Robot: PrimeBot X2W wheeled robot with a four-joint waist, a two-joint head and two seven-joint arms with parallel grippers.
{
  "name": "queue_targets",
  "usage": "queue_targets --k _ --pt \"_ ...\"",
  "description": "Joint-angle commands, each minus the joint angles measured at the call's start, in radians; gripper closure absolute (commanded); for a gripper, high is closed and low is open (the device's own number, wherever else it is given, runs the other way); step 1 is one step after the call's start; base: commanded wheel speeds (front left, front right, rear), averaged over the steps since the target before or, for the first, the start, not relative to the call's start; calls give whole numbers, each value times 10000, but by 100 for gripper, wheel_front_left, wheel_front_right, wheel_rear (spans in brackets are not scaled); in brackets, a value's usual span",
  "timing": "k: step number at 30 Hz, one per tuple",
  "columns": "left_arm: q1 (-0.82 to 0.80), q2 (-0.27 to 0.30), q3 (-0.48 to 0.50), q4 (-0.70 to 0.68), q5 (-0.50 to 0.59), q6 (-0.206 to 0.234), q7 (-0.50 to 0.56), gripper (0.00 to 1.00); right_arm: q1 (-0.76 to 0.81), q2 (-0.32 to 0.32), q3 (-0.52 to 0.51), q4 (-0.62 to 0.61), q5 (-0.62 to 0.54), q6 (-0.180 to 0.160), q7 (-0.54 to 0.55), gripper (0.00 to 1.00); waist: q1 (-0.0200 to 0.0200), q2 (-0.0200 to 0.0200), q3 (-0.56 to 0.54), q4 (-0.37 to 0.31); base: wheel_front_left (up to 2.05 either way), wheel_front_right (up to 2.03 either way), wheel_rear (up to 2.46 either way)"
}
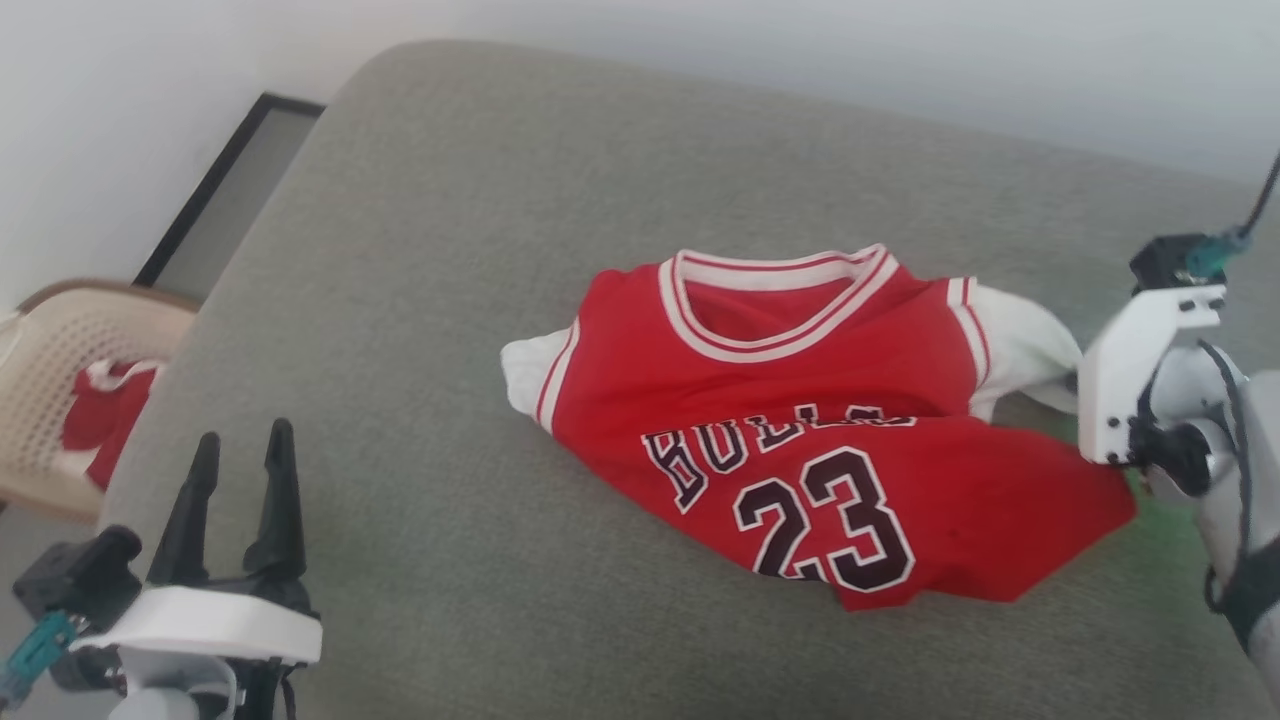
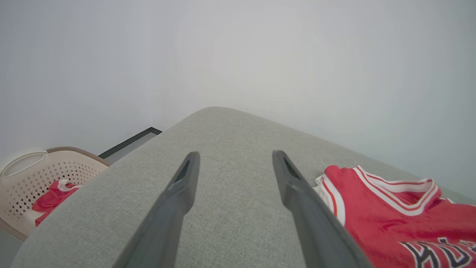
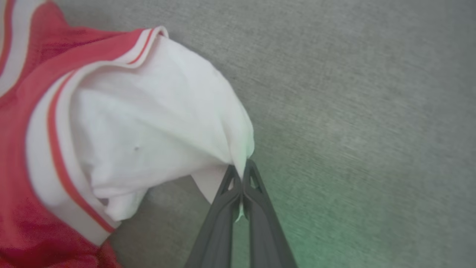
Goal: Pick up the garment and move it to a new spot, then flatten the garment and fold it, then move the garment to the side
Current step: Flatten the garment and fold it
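Observation:
My left gripper grabs the red shirt (image 1: 768, 396) by its white sleeve end (image 1: 524, 370) next, to spread it out and flatten it.
The garment (image 1: 800, 420), a red shirt with white sleeves and a black "BULLS 23" print, lies rumpled on the grey cushion (image 1: 450, 250). Its lower part is folded over at an angle. My right gripper (image 3: 241, 167) is shut on the edge of the garment's white sleeve (image 3: 156, 123), the cloth pinched between the fingertips. In the head view the right wrist (image 1: 1150, 380) stands at the garment's right end. My left gripper (image 1: 240, 450) is open above the cushion's near left corner, apart from the garment (image 2: 401, 208), with nothing between its fingers (image 2: 182, 197).
A beige perforated basket (image 1: 60, 340) stands on the floor left of the cushion with a second red-and-white cloth (image 1: 105, 420) in it. A dark skirting strip runs along the foot of the pale walls. The cushion's left and far parts are bare.

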Motion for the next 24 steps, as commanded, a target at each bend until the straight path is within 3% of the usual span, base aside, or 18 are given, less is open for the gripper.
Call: queue_targets --k 1,11,16,19,24 --pt "176 41 37 -67 31 -27 -43 0 195 -120 87 -89 121 1 18 100 0 0 -194 -220 0 0 0" --pt "753 290 310 -404 -107 -31 -42 0 1423 -1414 93 -1381 1105 1 486 100 0 0 -734 -1123 0 0 0" --pt "805 413 236 -459 -134 -25 -43 0 1929 -2010 -447 -1790 1199 1 612 100 0 0 -828 -1375 0 0 0" --pt "720 474 140 -461 -157 -25 -43 0 2109 -2106 -885 -1713 1054 1 489 100 0 0 -790 -1423 0 0 0" --pt "500 563 -56 -409 -148 -26 -44 0 2216 -1732 -1374 -1242 797 1 207 100 0 0 -681 -1390 0 0 0"
